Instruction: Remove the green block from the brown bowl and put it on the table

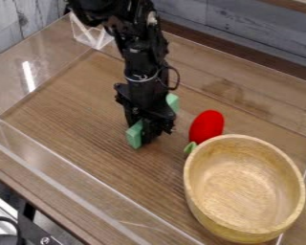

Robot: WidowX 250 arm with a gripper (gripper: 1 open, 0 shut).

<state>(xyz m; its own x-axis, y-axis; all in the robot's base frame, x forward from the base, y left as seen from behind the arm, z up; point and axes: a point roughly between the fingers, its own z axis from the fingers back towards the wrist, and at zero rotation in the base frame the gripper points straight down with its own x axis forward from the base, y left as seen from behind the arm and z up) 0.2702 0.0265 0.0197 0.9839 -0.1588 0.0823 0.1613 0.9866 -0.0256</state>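
The green block's near end (135,139) sits low on the tabletop beside the red toy and the block would lie there, so it is time to open now.
The green block (139,135) is a slim mint-green bar held crosswise in my gripper (152,122), which points straight down and is shut on its middle. Its near end sits low, at or just above the table (66,134); whether it touches I cannot tell. Its far end (172,100) shows behind the black fingers. The brown bowl (244,185) stands at the front right with nothing inside it, a short way right of the block.
A red strawberry-like toy (207,125) with a green stem lies between the gripper and the bowl's rim. Low clear acrylic walls (79,184) ring the tabletop. The black arm (123,29) reaches in from the top left.
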